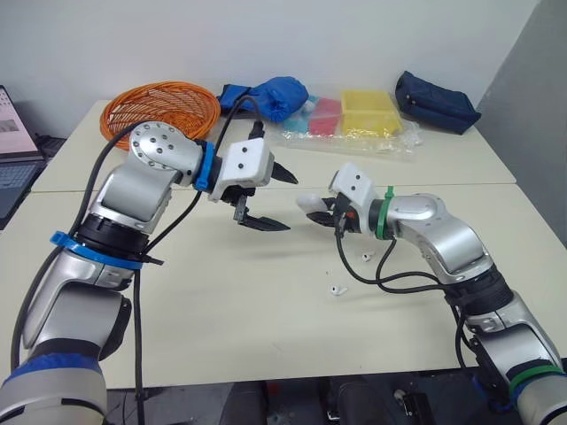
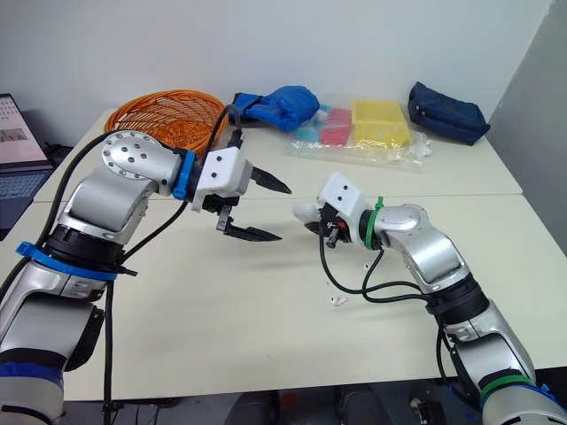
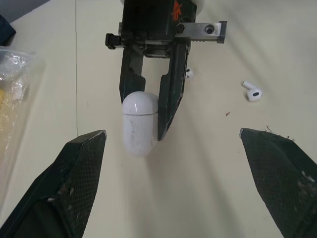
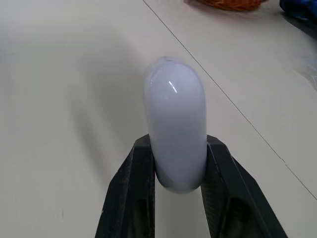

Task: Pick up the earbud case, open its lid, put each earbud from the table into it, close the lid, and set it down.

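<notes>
Next, my left gripper grabs its free lower body (image 1: 306, 203), since my right gripper's fingers reach in from the lid end.
My right gripper (image 1: 321, 209) is shut on the white earbud case (image 1: 312, 203), holding it above the table with its lid closed. The case (image 4: 176, 131) sits clamped between both right fingers (image 4: 130, 191), and the left wrist view shows the case (image 3: 138, 124) head-on. My left gripper (image 1: 279, 199) stands open a short way to the left of the case, its fingertips pointing at it with nothing between them. Two white earbuds lie on the table: one (image 1: 364, 257) under the right forearm, the other (image 1: 336, 289) nearer the front edge.
At the back of the table (image 1: 266, 301) stand an orange wicker basket (image 1: 159, 108), a blue cloth bundle (image 1: 270, 96), a clear bag with coloured boxes (image 1: 354, 119) and a dark blue pouch (image 1: 436, 102). A laptop (image 1: 13, 142) sits at the far left.
</notes>
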{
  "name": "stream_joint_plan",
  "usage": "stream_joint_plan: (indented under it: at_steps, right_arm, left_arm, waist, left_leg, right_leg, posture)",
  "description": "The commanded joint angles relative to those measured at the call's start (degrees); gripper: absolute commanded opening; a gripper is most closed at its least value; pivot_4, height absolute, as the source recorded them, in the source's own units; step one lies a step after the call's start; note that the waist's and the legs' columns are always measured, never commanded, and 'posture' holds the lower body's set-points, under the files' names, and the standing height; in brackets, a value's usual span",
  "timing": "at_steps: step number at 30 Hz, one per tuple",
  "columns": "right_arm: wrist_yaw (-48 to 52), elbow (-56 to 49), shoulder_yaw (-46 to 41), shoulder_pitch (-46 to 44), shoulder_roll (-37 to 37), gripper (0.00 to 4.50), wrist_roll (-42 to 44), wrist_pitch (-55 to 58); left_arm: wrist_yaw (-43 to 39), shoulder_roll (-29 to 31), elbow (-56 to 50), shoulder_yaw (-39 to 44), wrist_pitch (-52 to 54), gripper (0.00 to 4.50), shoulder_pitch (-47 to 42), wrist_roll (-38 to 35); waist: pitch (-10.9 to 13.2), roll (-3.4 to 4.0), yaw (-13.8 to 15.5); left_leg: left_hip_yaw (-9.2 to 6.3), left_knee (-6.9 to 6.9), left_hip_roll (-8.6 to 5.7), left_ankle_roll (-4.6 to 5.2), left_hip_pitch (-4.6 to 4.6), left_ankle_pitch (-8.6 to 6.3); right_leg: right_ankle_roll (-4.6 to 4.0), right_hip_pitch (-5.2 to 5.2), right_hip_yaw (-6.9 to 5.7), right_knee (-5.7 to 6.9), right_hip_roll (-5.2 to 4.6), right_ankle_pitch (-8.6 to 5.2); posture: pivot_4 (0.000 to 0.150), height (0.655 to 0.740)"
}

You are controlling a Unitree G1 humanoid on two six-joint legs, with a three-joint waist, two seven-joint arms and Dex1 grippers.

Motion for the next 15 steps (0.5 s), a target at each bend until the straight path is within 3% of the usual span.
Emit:
stream_joint_plan:
  at_steps: [1, 7, 10, 15]
  right_arm:
    - [0.71, -3.43, -0.01, -1.61, -0.1, 0.84, -1.23, -0.28]
    - [0.34, -7.06, 2.07, -0.09, -0.24, 0.84, -3.73, 0.65]
    - [0.15, -8.16, 1.75, 0.47, 0.12, 0.84, -3.6, 1.92]
    - [-0.04, -9.04, 1.25, 0.43, 0.17, 0.84, -4.03, 3.17]
  left_arm:
    - [-0.6, -1.16, 1.56, 0.94, -1.16, 4.5, -1.07, 1.83]
    - [-1.12, -4.64, 7.43, 1.05, -6.1, 4.5, -2.03, 5.37]
    - [-1.0, -6.23, 8.46, 2.14, -5.92, 3.93, -2.99, 5.12]
    - [-2.09, -7.2, 9.34, 2.21, -5.66, 2.27, -3.55, 5.28]
  waist:
    - [0.0, 0.0, 0.0]
    - [0.0, 0.0, -0.03]
    - [0.0, 0.0, 0.06]
    - [0.0, 0.0, 0.0]
  left_leg:
    - [0.01, 0.02, 0.0, 0.0, -0.06, 0.0]
    - [0.0, 0.02, -0.02, 0.0, -0.14, 0.0]
    - [-0.03, 0.02, -0.02, 0.0, -0.17, 0.0]
    - [-0.02, 0.05, -0.03, 0.0, -0.19, 0.0]
  right_leg:
    - [0.0, -0.05, 0.01, 0.0, -0.01, 0.0]
    - [0.0, -0.14, -0.01, 0.0, -0.04, 0.01]
    - [-0.01, -0.15, -0.04, 0.0, -0.03, 0.01]
    - [0.0, -0.15, -0.02, 0.0, -0.04, 0.01]
  posture:
    - [0.15, 0.74]
    - [0.15, 0.74]
    - [0.15, 0.74]
    - [0.15, 0.74]
